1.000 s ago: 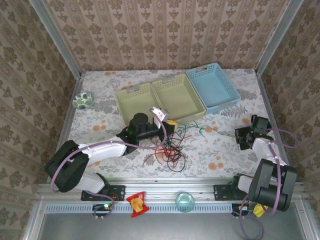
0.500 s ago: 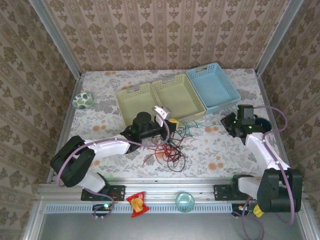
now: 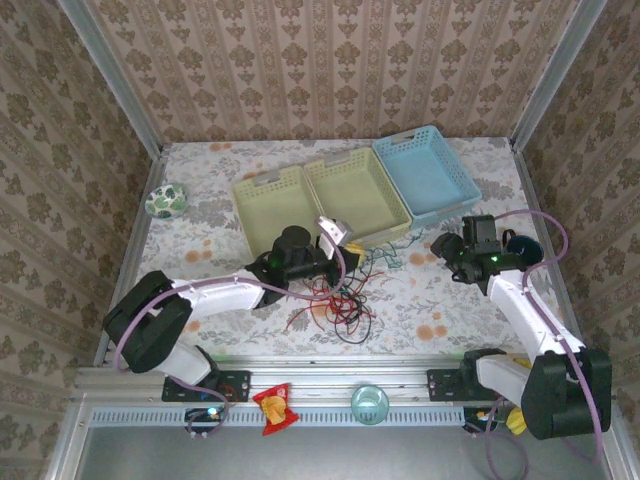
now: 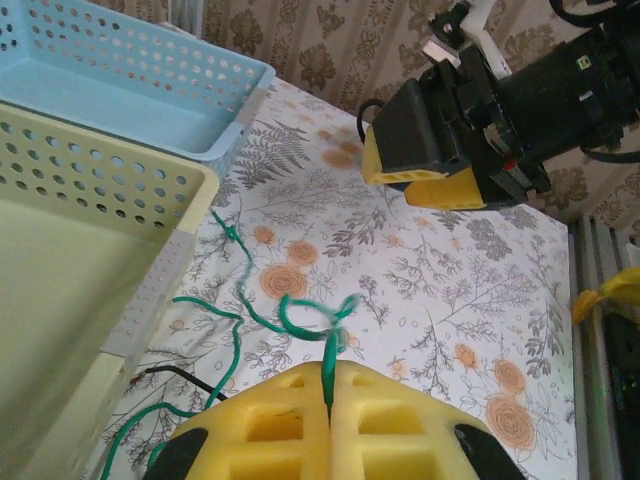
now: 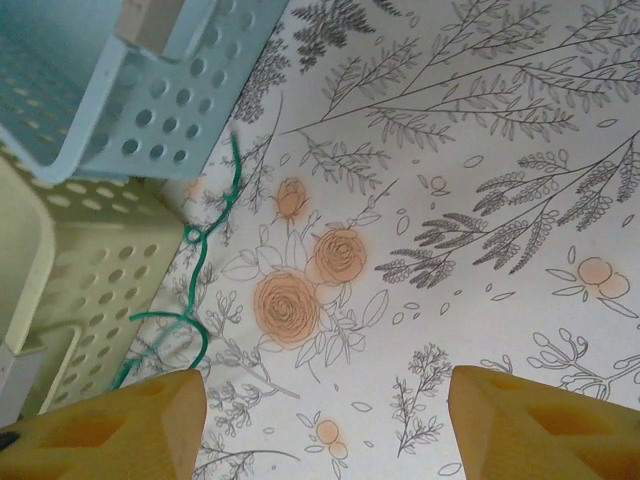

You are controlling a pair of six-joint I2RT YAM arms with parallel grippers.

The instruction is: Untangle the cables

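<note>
The green cable's loose end (image 3: pixel 415 239) (image 5: pixel 232 192) lies beside the baskets, away from the tangle. My right gripper should grab it there next to untangle the cable.
The cables lie tangled in the middle of the table: red loops (image 3: pixel 333 303), a black loop (image 3: pixel 357 335) nearest the arms, and a green cable (image 3: pixel 385 261) running right toward the baskets. My left gripper (image 3: pixel 344 252) is shut on the green cable (image 4: pixel 262 308), which comes out from between the closed yellow pads (image 4: pixel 400 420). A black strand (image 4: pixel 183 376) passes below it on the left. My right gripper (image 3: pixel 447 250) hangs open to the right of the tangle, with nothing between its fingers (image 5: pixel 500 415). The green cable's curled end (image 5: pixel 205 250) lies just ahead of its left finger.
Two pale yellow baskets (image 3: pixel 262 196) (image 3: pixel 352 170) and a blue basket (image 3: pixel 452 200) stand behind the cables. A patterned ball (image 3: pixel 165 202) sits at the left edge and a dark round object (image 3: pixel 526 248) at the right. The baskets' walls (image 5: pixel 90 290) are close on the right gripper's left.
The right arm has swung from the table's right edge in toward the green cable's end. The left gripper has shifted slightly right and back, still holding the green cable.
</note>
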